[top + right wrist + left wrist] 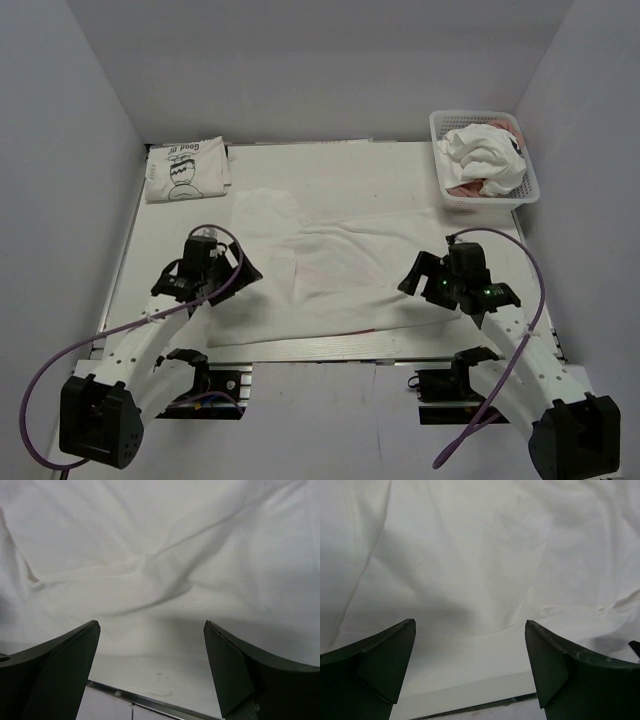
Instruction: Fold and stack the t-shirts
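My left gripper grabs the white t-shirt's protruding far edge next, to fold that edge toward the near edge of the table.
A white t-shirt lies spread and wrinkled over the middle of the table, its hem toward the right. My left gripper hovers over its left side, open and holding nothing. In the left wrist view the left gripper frames white t-shirt cloth and the table's near edge. Over the shirt's right side my right gripper is open too. The right wrist view has the right gripper above the t-shirt's edge. A folded t-shirt with a black cartoon lies at the back left.
A white lattice basket at the back right holds crumpled white and pink shirts. The table's metal near edge runs just below the fingers, with a strip of bare tabletop before it. Grey walls close in the left, back and right sides.
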Motion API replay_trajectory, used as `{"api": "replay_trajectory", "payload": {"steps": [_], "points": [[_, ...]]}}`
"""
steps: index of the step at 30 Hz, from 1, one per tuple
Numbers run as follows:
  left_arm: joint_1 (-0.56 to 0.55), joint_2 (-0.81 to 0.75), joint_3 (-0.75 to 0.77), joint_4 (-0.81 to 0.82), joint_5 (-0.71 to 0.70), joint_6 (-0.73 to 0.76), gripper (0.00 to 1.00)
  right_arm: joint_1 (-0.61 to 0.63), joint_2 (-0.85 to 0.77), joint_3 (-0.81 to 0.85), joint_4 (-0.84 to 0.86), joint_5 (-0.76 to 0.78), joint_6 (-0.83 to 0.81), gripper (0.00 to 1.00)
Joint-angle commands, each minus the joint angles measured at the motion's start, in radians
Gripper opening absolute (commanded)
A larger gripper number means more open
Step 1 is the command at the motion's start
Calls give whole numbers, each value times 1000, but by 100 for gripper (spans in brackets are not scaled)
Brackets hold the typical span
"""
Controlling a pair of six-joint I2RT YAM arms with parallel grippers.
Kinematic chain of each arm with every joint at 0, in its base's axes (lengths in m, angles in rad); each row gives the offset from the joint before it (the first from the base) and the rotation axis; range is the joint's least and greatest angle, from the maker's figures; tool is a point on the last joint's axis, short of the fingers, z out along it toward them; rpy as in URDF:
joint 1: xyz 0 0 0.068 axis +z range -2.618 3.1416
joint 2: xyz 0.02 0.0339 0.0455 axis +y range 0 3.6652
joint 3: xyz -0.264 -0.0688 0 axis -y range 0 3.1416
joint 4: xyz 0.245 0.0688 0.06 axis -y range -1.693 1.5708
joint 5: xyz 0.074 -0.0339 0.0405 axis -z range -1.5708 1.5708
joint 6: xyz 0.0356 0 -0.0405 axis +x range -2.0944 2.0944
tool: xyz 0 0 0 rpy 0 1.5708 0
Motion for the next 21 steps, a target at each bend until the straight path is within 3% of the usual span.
{"api": "replay_trajectory", "payload": {"steps": [1, 9, 15, 21], "points": [[4, 30, 125, 4, -83, 2, 100, 33, 51, 35, 99, -100, -17, 90], [16, 283, 370, 65, -169, 45, 100, 58, 330, 86, 304, -199, 8, 90], [16, 612, 631, 76, -228, 145, 100, 50, 566, 249, 290, -31, -7, 90], [25, 930, 979, -23, -314, 243, 100, 41, 619, 394, 211, 107, -20, 90]]}}
